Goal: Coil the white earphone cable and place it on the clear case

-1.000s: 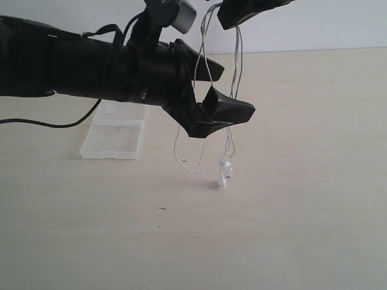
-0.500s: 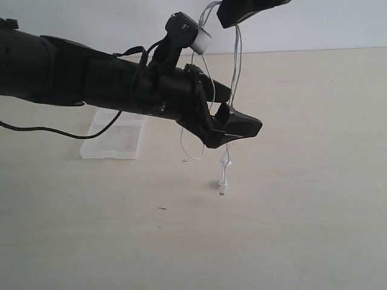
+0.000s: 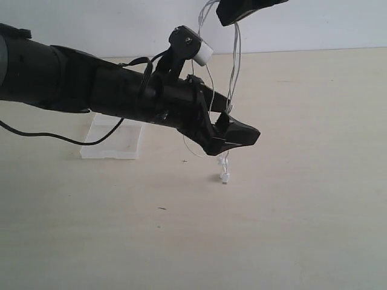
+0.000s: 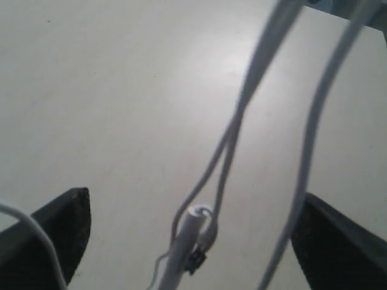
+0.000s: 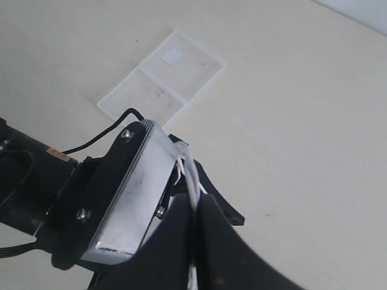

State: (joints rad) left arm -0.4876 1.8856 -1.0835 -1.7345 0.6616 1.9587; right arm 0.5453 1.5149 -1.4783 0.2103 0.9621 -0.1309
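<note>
The left gripper next needs to grab the hanging parts of the white earphone cable, to coil the cable for the clear case [image 3: 115, 138].
The white earphone cable [image 3: 234, 66] hangs from my right gripper [image 3: 232, 17], which is shut on its upper part near the top edge of the exterior view. In the right wrist view the strands [image 5: 191, 175] run into the closed right gripper [image 5: 195, 208]. My left gripper [image 3: 236, 118] is open, and the hanging strands pass between its fingers without being pinched. The left wrist view shows the cable strands [image 4: 233, 130] and a white inline capsule [image 4: 187, 241] inside the left gripper [image 4: 193, 241]. The cable's small white end piece [image 3: 225, 176] dangles just above the table. The clear case [image 3: 115, 138] lies open and flat behind the left arm, its white sticker [image 5: 172, 55] showing.
A thick black robot cable [image 3: 42, 133] trails over the table beside the case. The left arm's wrist camera housing [image 5: 124, 199] sits right under the right gripper. The pale wooden table [image 3: 302, 199] extends to the right and front.
The left arm has tilted and shifted slightly to the right, its wrist camera sinking. The cable's lower end first dropped towards the table, then lifted a little. The right gripper has stayed put.
</note>
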